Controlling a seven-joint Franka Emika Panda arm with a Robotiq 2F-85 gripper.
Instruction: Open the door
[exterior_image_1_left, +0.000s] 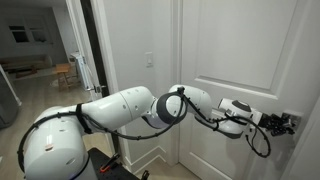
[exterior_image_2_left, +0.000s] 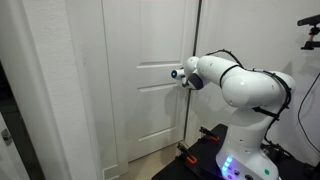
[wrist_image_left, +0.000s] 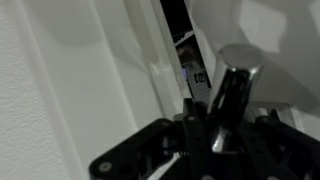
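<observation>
The gripper needs to open: a dark gap past the robot's fingers separates the door (exterior_image_1_left: 235, 50) and frame, so the lever handle would stay unlatched if released.
The white panelled door (exterior_image_1_left: 235, 50) fills the right of an exterior view and also shows in the other exterior view (exterior_image_2_left: 150, 60). My arm reaches across to the door's edge, where my gripper (exterior_image_1_left: 286, 123) sits at the silver lever handle (wrist_image_left: 236, 68). In the wrist view my gripper's dark fingers (wrist_image_left: 212, 128) are closed around the lever. Beside the handle a narrow dark gap (wrist_image_left: 180, 35) shows between the door's edge and the frame, with things beyond visible through it. In an exterior view my wrist (exterior_image_2_left: 180, 74) hides the handle.
A white wall with a light switch (exterior_image_1_left: 150, 60) stands beside the door. An open doorway (exterior_image_1_left: 45, 55) leads to a lit room with furniture. My robot base (exterior_image_2_left: 245, 150) stands close to the door. A dark stand (exterior_image_2_left: 308, 20) is at the far edge.
</observation>
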